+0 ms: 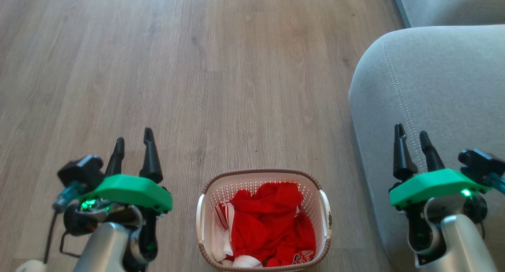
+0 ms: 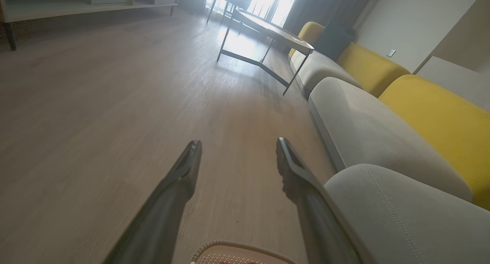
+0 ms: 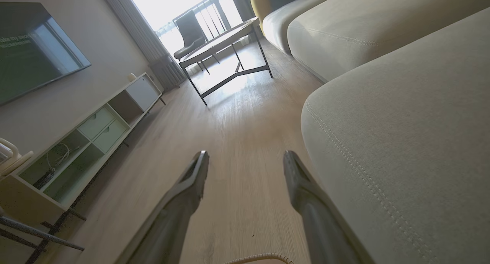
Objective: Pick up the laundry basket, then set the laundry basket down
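My left gripper should next grab the laundry basket by its white side handle to keep the basket level. Loose red and white clothes are in the laundry basket.
The laundry basket stands on the wood floor at the bottom middle of the head view, cream-white and perforated with a brown woven-look rim and white side handles, holding red and white clothes. Its rim peeks in at the bottom of the left wrist view, and a thin arc of the rim shows at the bottom of the right wrist view. My left gripper hangs open to the basket's left, well apart from it. My right gripper hangs open to the basket's right, over the sofa's edge. Neither holds anything.
A grey sofa runs along the right, close to the basket, with yellow back cushions. A metal-legged coffee table stands farther ahead. A low TV cabinet lines the left wall. Open wood floor lies ahead.
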Robot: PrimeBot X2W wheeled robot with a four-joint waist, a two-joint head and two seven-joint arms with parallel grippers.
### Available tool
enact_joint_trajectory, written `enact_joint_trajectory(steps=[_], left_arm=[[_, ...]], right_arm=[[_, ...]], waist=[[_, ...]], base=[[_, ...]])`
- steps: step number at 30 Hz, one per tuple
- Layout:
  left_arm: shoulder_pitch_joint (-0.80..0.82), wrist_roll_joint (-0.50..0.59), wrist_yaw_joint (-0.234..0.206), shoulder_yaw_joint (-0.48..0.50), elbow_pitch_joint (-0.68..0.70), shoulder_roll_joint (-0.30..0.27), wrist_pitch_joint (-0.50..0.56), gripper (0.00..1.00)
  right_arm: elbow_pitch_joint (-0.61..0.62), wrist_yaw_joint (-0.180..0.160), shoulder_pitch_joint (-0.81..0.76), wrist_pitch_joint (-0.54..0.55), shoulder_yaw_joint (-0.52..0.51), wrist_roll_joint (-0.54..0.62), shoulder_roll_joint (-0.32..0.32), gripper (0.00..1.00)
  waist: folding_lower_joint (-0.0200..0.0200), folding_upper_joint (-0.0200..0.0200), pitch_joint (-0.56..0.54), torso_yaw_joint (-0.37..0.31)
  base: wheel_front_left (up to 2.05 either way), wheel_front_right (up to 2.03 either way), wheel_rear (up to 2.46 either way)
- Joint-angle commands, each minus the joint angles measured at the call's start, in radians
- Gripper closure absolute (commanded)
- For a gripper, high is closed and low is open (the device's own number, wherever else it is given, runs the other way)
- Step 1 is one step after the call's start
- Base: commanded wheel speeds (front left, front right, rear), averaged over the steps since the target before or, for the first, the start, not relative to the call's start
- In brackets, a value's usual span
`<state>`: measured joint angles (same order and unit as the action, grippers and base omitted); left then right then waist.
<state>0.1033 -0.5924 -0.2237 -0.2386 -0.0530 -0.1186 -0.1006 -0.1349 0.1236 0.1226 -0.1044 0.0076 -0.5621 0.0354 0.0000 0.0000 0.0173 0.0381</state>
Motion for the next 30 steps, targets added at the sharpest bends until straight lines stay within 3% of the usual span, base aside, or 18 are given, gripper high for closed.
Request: enact_joint_trajectory(steps=[1,7,11,16,20,25,30], left_arm=[[0.068,0.04,-0.019,0.0,0.031,-0.028,-0.017,0.0],[0.103,0.116,-0.097,-0.122,-0.021,-0.08,-0.035,0.0],[0.115,0.121,-0.113,-0.177,-0.075,-0.091,-0.046,0.0],[0.134,0.138,-0.095,-0.22,-0.129,-0.092,-0.061,0.0],[0.138,0.131,-0.045,-0.231,-0.226,-0.073,-0.076,0.0],[0.148,0.137,-0.006,-0.217,-0.24,-0.044,-0.088,0.0],[0.147,0.181,0.039,-0.171,-0.218,-0.018,-0.102,0.0]], right_arm=[[0.046,0.004,0.067,-0.014,0.022,0.042,0.009,0.0],[0.04,0.005,0.073,-0.031,0.05,0.151,0.01,0.0],[0.025,0.005,0.075,-0.043,0.078,0.225,0.01,0.0],[-0.021,0.005,0.08,-0.058,0.111,0.292,0.011,0.0],[-0.076,0.006,0.087,-0.072,0.134,0.321,0.012,0.0],[-0.095,0.006,0.097,-0.084,0.133,0.349,0.012,0.0],[-0.085,0.006,0.103,-0.099,0.13,0.299,0.013,0.0]], waist=[[0.0,0.0,-0.001,0.0],[0.0,0.0,-0.007,-0.002],[0.0,0.0,-0.012,-0.003],[0.0,0.0,-0.016,-0.006],[0.0,0.0,-0.02,-0.01],[0.0,0.0,-0.019,-0.011],[0.0,0.0,-0.016,-0.012]], base=[[0.0,0.0,0.0],[0.0,0.0,0.0],[0.0,0.0,0.0],[0.0,0.0,0.0],[0.0,0.0,0.0],[0.0,0.0,0.0],[0.0,0.0,0.0]])
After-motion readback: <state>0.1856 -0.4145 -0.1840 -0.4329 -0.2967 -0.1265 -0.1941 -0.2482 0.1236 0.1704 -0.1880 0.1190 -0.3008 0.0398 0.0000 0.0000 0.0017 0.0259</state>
